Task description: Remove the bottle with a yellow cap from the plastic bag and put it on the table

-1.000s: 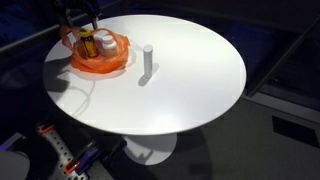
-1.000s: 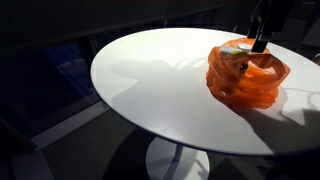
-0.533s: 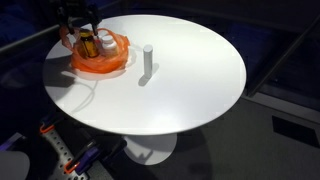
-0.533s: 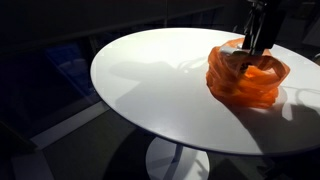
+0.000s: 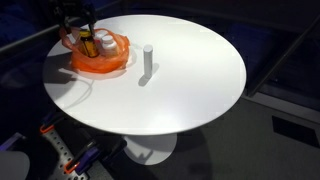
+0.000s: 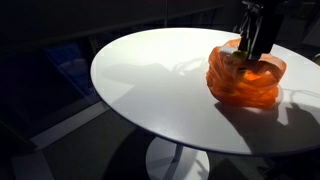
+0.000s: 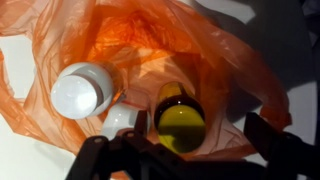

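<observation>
My fingers are level with the sides of the yellow cap (image 5: 86, 34) (image 7: 180, 122). I will close my gripper on it.
An orange plastic bag (image 5: 98, 55) lies on the round white table (image 5: 190, 75); it also shows in an exterior view (image 6: 246, 77) and fills the wrist view (image 7: 150, 50). Inside it stands a dark bottle with a yellow cap (image 7: 180, 122), next to two white-capped bottles (image 7: 83, 90). My gripper (image 7: 192, 140) is open right above the bag, one finger on each side of the yellow cap, without touching it. It shows in both exterior views (image 5: 78, 22) (image 6: 255, 40) above the bag.
A white cylinder (image 5: 146, 60) stands upright on the table to the right of the bag. The table edge (image 5: 60, 60) runs close behind the bag. Dark floor surrounds the table.
My gripper has come down a little toward the bag's opening. The bag and bottles have not moved.
</observation>
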{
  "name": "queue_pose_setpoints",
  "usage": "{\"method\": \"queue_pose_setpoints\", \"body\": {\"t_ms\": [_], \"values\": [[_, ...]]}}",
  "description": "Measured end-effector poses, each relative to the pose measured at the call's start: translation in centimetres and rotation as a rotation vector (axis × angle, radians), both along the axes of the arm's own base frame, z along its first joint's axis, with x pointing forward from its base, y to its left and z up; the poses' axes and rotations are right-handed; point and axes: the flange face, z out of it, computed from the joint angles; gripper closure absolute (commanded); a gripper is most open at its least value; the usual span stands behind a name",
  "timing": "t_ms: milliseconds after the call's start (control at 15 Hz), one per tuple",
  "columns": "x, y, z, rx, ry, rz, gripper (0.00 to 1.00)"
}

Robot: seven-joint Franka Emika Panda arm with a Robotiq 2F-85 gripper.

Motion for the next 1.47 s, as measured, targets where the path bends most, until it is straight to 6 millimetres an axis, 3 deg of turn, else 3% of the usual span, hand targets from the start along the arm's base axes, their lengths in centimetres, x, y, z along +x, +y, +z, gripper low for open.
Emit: {"method": "queue_pose_setpoints", "body": {"t_ms": [467,867,1467], "values": [[0.0,0.3,0.2,0.002,-0.005,0.009,0.8],[1.0,-1.4,2.2,0.017,-0.044,-0.012,0.8],[4.1,-7.5,10.9,0.129,-0.134,-0.108,0.8]]}}
